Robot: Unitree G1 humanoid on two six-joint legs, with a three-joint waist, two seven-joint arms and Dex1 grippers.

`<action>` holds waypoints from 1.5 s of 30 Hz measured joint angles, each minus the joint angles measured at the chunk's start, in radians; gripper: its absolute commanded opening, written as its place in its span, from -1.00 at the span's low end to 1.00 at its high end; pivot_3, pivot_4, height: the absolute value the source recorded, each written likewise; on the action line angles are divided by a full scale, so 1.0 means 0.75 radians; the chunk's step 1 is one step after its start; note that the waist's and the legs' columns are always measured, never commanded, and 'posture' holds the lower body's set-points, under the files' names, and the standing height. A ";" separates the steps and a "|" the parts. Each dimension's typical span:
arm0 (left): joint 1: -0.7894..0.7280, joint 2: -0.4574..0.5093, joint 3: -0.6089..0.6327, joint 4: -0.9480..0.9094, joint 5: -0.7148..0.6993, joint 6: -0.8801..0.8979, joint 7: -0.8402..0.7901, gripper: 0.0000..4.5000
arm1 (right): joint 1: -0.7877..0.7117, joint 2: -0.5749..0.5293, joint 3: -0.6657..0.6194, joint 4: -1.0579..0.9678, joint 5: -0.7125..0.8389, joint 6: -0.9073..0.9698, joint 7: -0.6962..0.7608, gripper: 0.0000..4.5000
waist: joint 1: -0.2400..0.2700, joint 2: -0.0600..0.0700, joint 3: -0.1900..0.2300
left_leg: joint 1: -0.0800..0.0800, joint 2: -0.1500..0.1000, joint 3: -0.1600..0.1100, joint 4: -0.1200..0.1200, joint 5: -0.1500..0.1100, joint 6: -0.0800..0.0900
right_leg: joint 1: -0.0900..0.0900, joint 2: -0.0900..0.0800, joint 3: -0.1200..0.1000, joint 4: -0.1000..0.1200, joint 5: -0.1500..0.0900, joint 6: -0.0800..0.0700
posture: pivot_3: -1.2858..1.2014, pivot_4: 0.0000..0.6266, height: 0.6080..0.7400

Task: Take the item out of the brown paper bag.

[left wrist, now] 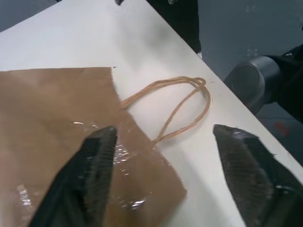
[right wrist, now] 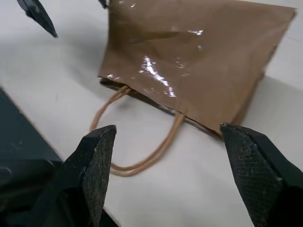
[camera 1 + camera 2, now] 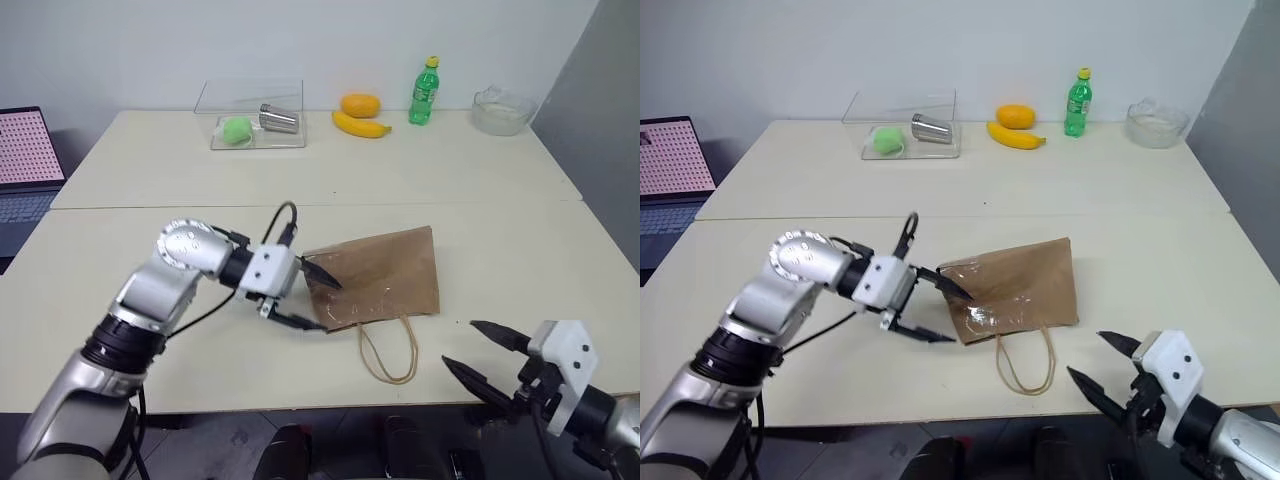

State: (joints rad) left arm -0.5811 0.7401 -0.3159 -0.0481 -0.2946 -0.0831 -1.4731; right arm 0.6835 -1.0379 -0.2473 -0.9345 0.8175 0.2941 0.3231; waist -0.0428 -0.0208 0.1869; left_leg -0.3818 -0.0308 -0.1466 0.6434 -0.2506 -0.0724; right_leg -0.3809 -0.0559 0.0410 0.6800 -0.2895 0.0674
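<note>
I will pinch that loop with my left gripper next, since the paper of the bag (image 3: 385, 270) lies flat on the table and only its twisted loop handle (image 3: 413, 350) sticks out slack.
The brown paper bag (image 3: 385, 270) lies flat on the cream table, its twisted loop handles (image 3: 390, 360) pointing toward the front edge. The item is hidden. My left gripper (image 3: 330, 307) is open at the bag's left corner. One finger (image 1: 94, 156) lies over the paper, while the other finger (image 1: 246, 161) is over bare table beside the handles. Near the front right edge my right gripper (image 3: 458, 343) stands open and empty, a short way from the bag (image 2: 199, 47) and aimed toward it across the handles (image 2: 142, 151).
Along the back of the table stand a clear box (image 3: 255, 125) holding a green ball and a metal cup, a banana (image 3: 360, 125), a mango (image 3: 360, 103), a green soda bottle (image 3: 424, 92) and a glass bowl (image 3: 503, 112). A laptop (image 3: 25, 160) sits at far left.
</note>
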 measured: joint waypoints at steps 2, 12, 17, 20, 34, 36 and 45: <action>0.000 -0.024 -0.004 0.011 0.047 -0.083 0.000 0.48 | -0.013 -0.049 0.024 0.000 0.046 0.004 -0.002 0.64 | 0.008 0.000 0.000 | 0.000 0.000 0.001 0.000 0.000 0.000 | 0.000 0.000 0.001 0.000 0.000 0.000 | 0.03 -0.52 1.00; 0.025 -0.266 -0.154 0.205 0.253 -0.418 0.048 0.48 | 0.091 -0.167 0.053 0.000 0.133 -0.066 -0.059 0.64 | 0.016 0.000 0.000 | 0.000 0.000 0.002 0.000 -0.001 0.001 | 0.001 0.000 0.001 -0.001 0.000 0.000 | 0.03 -0.52 1.00; 0.003 -0.389 -0.194 0.382 0.364 -0.580 0.149 0.48 | 0.141 -0.176 0.090 0.000 0.090 -0.142 -0.092 0.64 | 0.019 0.000 0.000 | 0.001 -0.001 0.002 0.002 -0.001 0.001 | 0.002 0.000 0.001 -0.002 0.000 0.002 | 0.03 -0.52 1.00; -0.027 -0.470 -0.228 0.499 0.436 -0.661 0.220 0.48 | 0.165 -0.184 0.101 0.000 0.079 -0.169 -0.112 0.64 | 0.019 0.000 0.000 | 0.001 -0.001 0.002 0.001 -0.001 0.001 | 0.002 0.000 0.001 -0.002 0.000 0.002 | 0.03 -0.52 1.00; -0.086 -0.577 -0.249 0.519 0.359 -0.562 0.276 -0.99 | 0.159 -0.295 0.174 0.000 0.032 -0.253 -0.205 0.64 | 0.018 0.000 0.000 | 0.001 -0.001 0.001 0.001 -0.001 0.002 | 0.002 0.000 0.001 -0.002 0.000 0.002 | 0.03 -0.52 1.00; -0.127 -0.574 -0.209 0.484 0.309 -0.469 0.275 -0.99 | 0.147 -0.323 0.205 0.000 0.019 -0.271 -0.222 0.64 | 0.017 0.000 0.000 | 0.001 -0.001 0.002 0.001 -0.001 0.001 | 0.002 0.000 0.001 -0.002 0.000 0.003 | 0.03 -0.52 1.00; -0.227 -0.624 -0.123 0.479 0.254 -0.268 0.323 -0.99 | -0.146 -0.404 0.496 -0.001 -0.072 -0.267 -0.317 0.64 | 0.015 -0.002 0.000 | 0.001 -0.001 0.001 0.002 -0.001 0.001 | 0.002 0.000 0.001 -0.002 -0.002 0.007 | 0.03 -0.52 1.00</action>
State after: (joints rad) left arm -0.7511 0.2720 -0.4084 0.3112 -0.1044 -0.2841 -1.2309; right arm 0.5739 -1.3408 0.1249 -0.9352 0.7637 0.0941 0.0854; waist -0.0318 -0.0222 0.1873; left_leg -0.3811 -0.0315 -0.1456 0.6446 -0.2513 -0.0713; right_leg -0.3793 -0.0558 0.0417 0.6781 -0.2913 0.0726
